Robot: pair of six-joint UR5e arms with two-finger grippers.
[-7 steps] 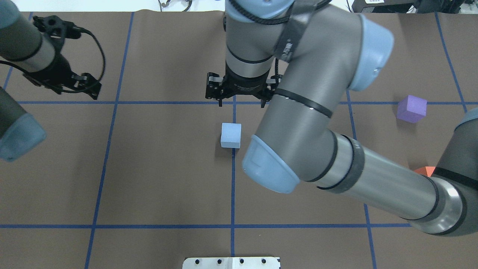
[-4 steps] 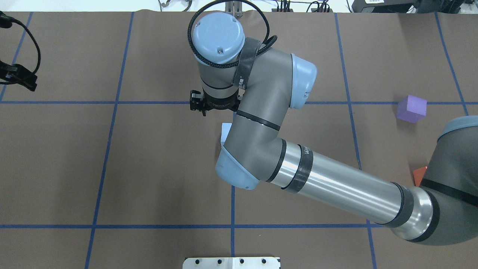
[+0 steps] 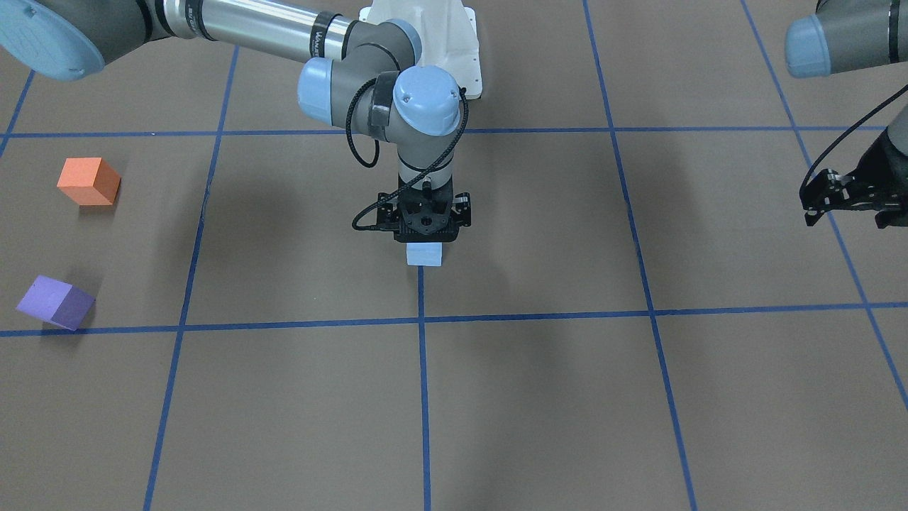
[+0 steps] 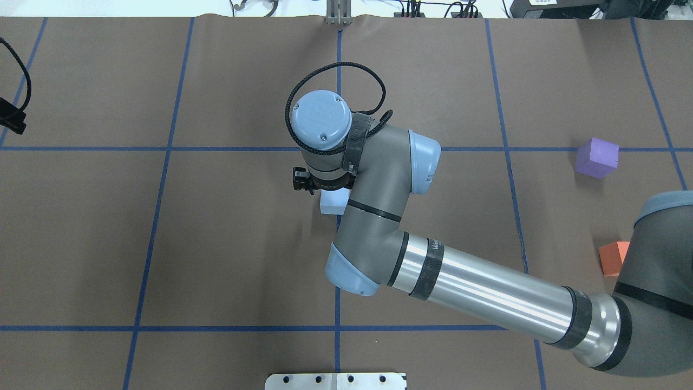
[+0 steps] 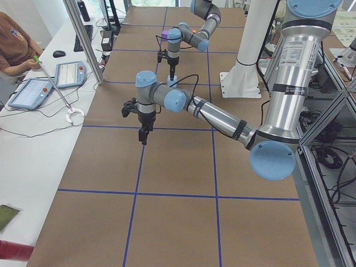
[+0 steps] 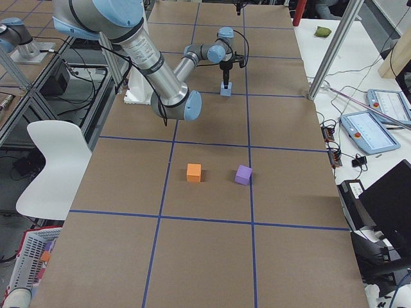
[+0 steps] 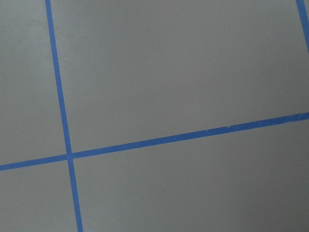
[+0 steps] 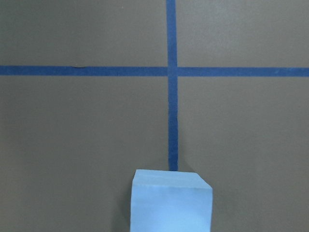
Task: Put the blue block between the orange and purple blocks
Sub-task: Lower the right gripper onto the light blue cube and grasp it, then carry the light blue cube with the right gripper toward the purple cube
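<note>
The robot's right gripper needs to set the light blue block between the orange and purple blocks, so it should next grab the opposite sides of the light blue block point(image 3: 424, 255).
The light blue block point(image 3: 424, 255) sits on the brown mat at the centre grid line. My right gripper point(image 3: 424, 239) hangs straight down just above it, open and empty, fingers apart from the block. The right wrist view shows the blue block point(image 8: 171, 203) at its bottom edge and no fingers. The orange block point(image 3: 86, 181) and the purple block point(image 3: 55, 303) lie far off on my right side, a gap between them. My left gripper point(image 3: 845, 213) hovers over bare mat on my left, open and empty.
Blue tape lines point(image 4: 337, 81) grid the brown mat. In the overhead view my right arm's forearm point(image 4: 487, 298) stretches across the mat's near right part and covers part of the orange block point(image 4: 613, 259). The white base plate point(image 4: 335, 381) is at the near edge.
My right wrist has come straight down, now standing directly over the blue block. My left gripper has drawn off to the left, almost out of the overhead view.
</note>
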